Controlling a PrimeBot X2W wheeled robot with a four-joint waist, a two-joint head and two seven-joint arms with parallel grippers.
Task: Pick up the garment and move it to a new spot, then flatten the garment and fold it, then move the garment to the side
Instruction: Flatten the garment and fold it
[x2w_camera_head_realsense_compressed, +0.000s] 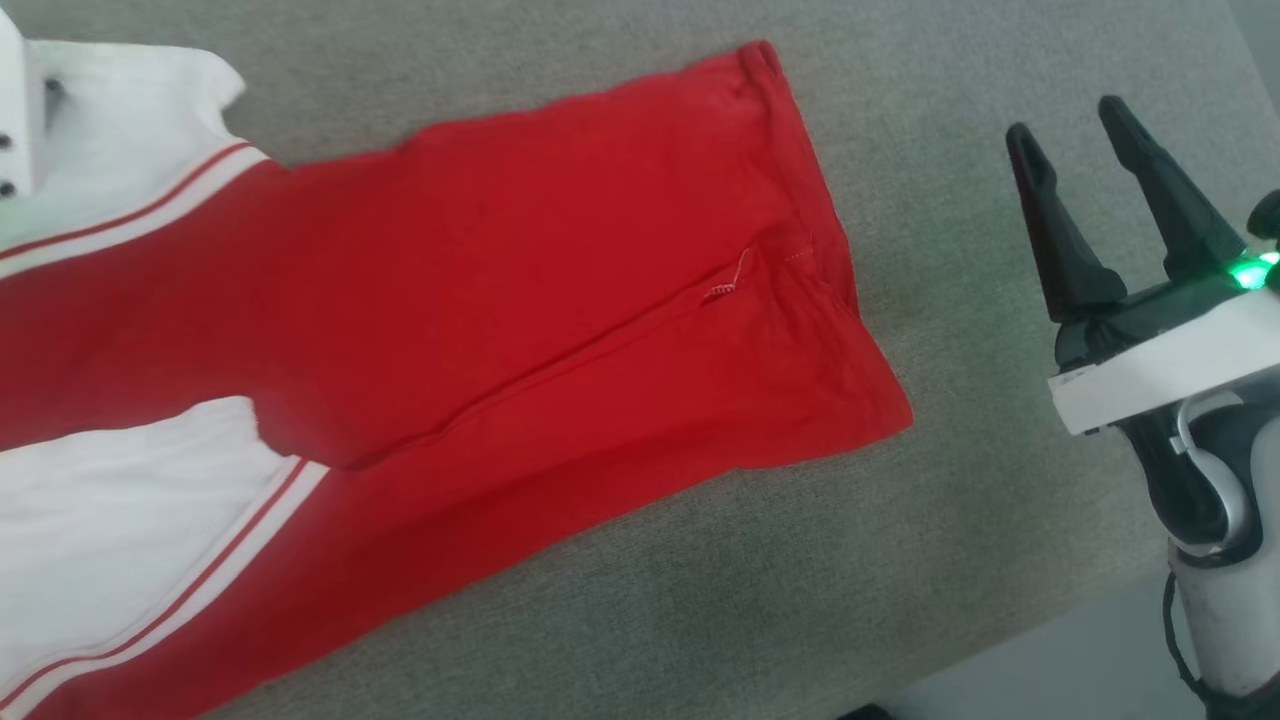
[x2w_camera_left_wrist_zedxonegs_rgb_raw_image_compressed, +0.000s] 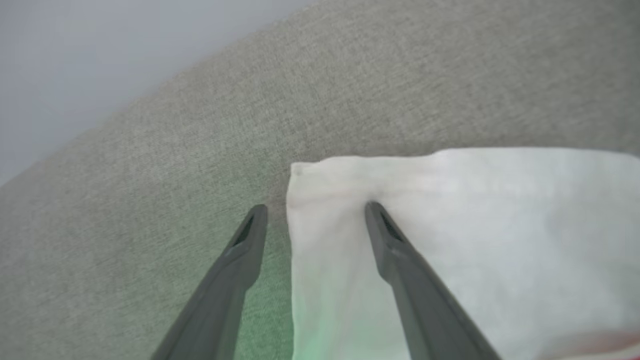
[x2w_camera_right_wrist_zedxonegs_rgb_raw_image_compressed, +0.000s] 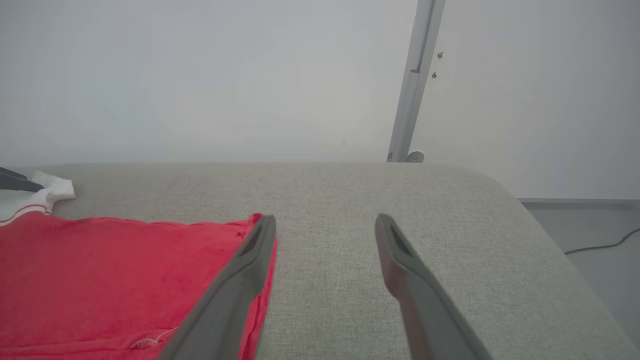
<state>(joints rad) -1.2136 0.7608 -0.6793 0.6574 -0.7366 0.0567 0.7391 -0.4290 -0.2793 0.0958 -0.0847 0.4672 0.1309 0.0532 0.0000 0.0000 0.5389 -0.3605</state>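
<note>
My right gripper is to grab the red garment next by its stitched hem corner, where the garment's edge stands up, because the rest lies flat.
The garment lies flat on the grey padded table, folded lengthwise into a long red band, its hem toward the right and its white sleeve parts with red stripes at the left. My right gripper hovers open to the right of the hem, apart from the cloth. In the right wrist view its left finger overlaps the red hem corner, and the gripper holds nothing. My left gripper is open low over the white sleeve, one finger on each side of the sleeve's side edge near its corner.
The table's rounded far-right corner drops to a pale floor. Behind the table stand a white wall and a slanted metal post. A dark cable lies on the floor at the right. Bare grey surface stretches right of the hem.
</note>
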